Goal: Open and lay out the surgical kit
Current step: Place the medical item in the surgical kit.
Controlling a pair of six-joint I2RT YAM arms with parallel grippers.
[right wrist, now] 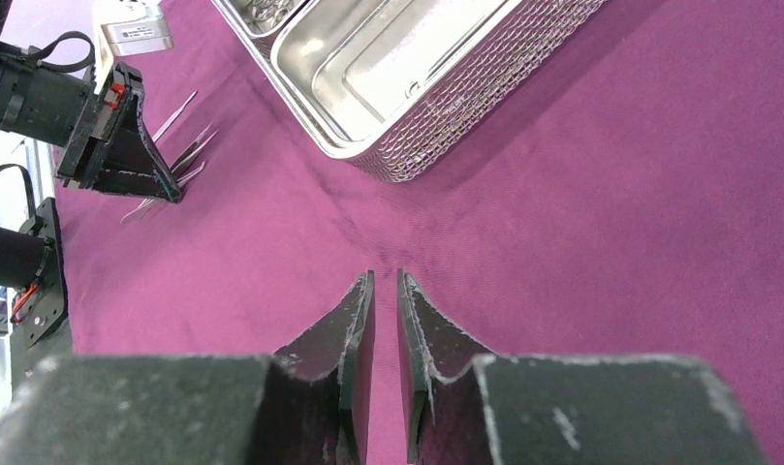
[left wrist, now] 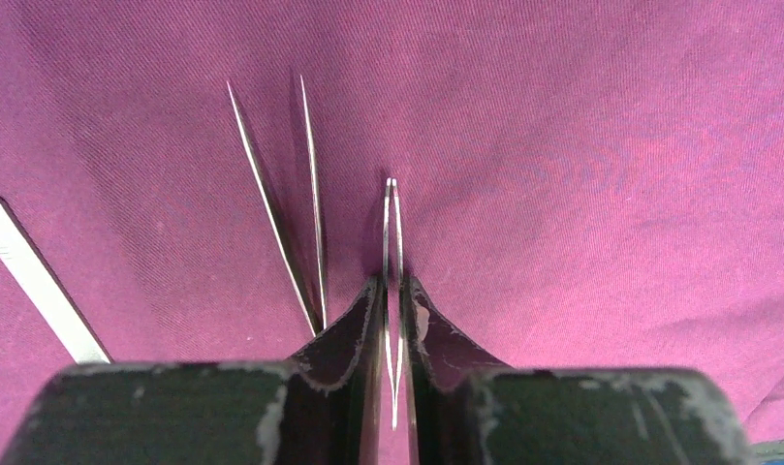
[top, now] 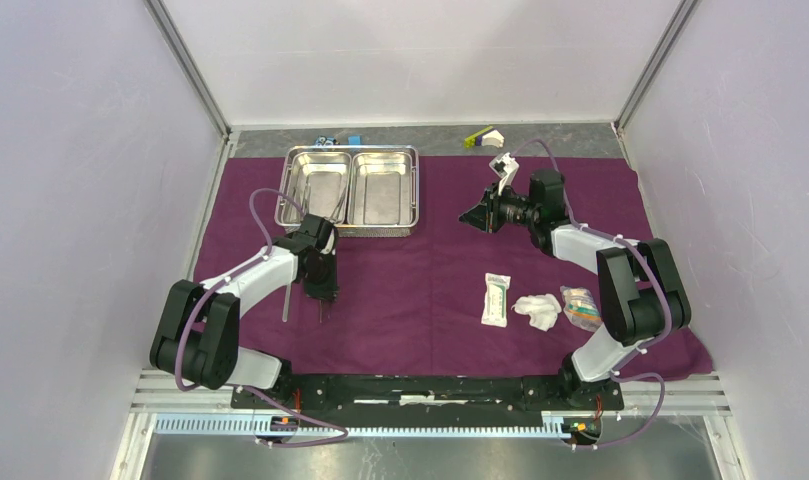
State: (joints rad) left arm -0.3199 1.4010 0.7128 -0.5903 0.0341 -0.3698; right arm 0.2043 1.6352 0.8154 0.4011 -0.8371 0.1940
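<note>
The tweezers' tips are at the flat cloth, so my left gripper should open to rest them beside the second pair.
The dark purple cloth lies spread over the table. The steel two-compartment tray stands at its back left and holds metal instruments in its left compartment; it also shows in the right wrist view. My left gripper points down at the cloth in front of the tray and is shut on slim metal tweezers, whose tips are at the cloth. A second pair of tweezers lies just left of it. My right gripper hovers right of the tray, with its jaws nearly together and nothing between them.
A slim metal instrument lies left of the left gripper. A white packet, white gauze and a small clear packet lie in a row at front right. A blue block and a yellow-green piece sit behind the cloth.
</note>
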